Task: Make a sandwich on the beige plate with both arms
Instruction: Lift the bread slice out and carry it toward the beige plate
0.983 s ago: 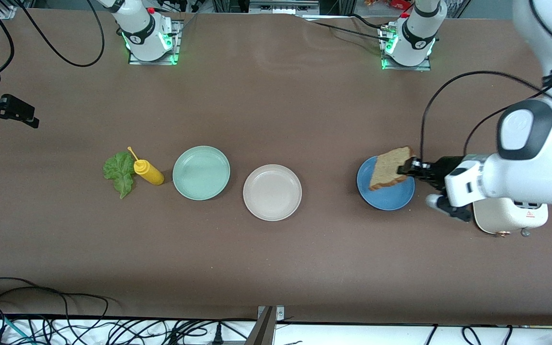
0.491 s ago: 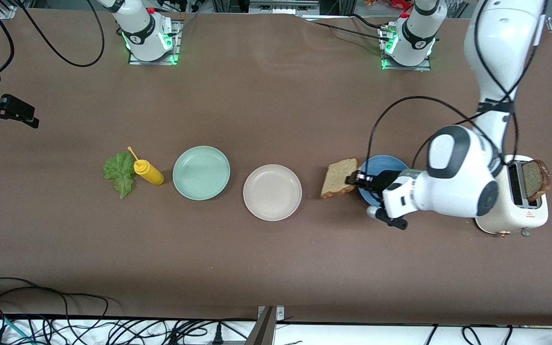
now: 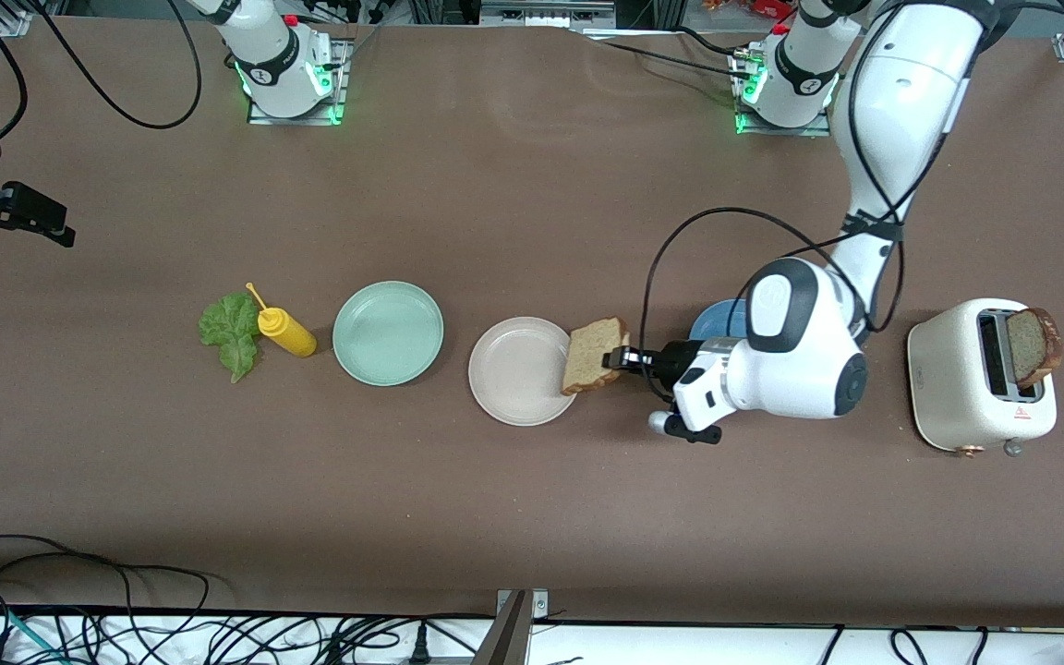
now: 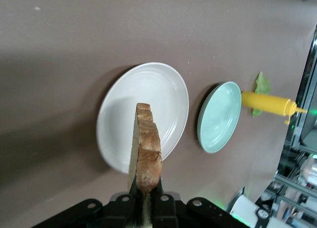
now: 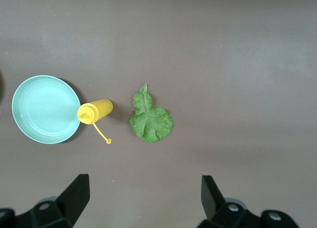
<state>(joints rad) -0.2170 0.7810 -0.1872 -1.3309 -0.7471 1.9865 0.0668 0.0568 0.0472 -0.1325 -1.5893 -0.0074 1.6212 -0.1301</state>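
Most of the bread slice (image 3: 595, 355) hangs beyond the beige plate's rim, so my left gripper stays closed on the bread for now. It should first move about 10 cm across, farther over the plate, and lower about 5 cm, then let go of the slice.
My left gripper (image 3: 620, 358) is shut on a slice of brown bread (image 3: 595, 356) and holds it on edge over the rim of the beige plate (image 3: 518, 374) on the side toward the left arm's end. In the left wrist view the slice (image 4: 146, 148) stands clamped between the fingers (image 4: 130, 208) above the plate (image 4: 158, 91). A second slice (image 3: 1031, 346) sticks out of the toaster (image 3: 957, 379). The lettuce leaf (image 3: 232, 332) lies flat on the table. My right gripper (image 3: 29, 226) waits open and empty over the right arm's end of the table; the right wrist view shows it (image 5: 143, 181) apart from the lettuce (image 5: 150, 120).
A mint green plate (image 3: 388, 332) sits beside the beige plate, with a yellow mustard bottle (image 3: 287, 332) lying between it and the lettuce. A blue plate (image 3: 715, 321) is partly hidden under my left arm. Cables run along the table's near edge.
My left arm has carried the bread slice from over the blue plate toward the right arm's end, to the beige plate's rim. The toaster with the second slice has come into view. The right arm has not moved.
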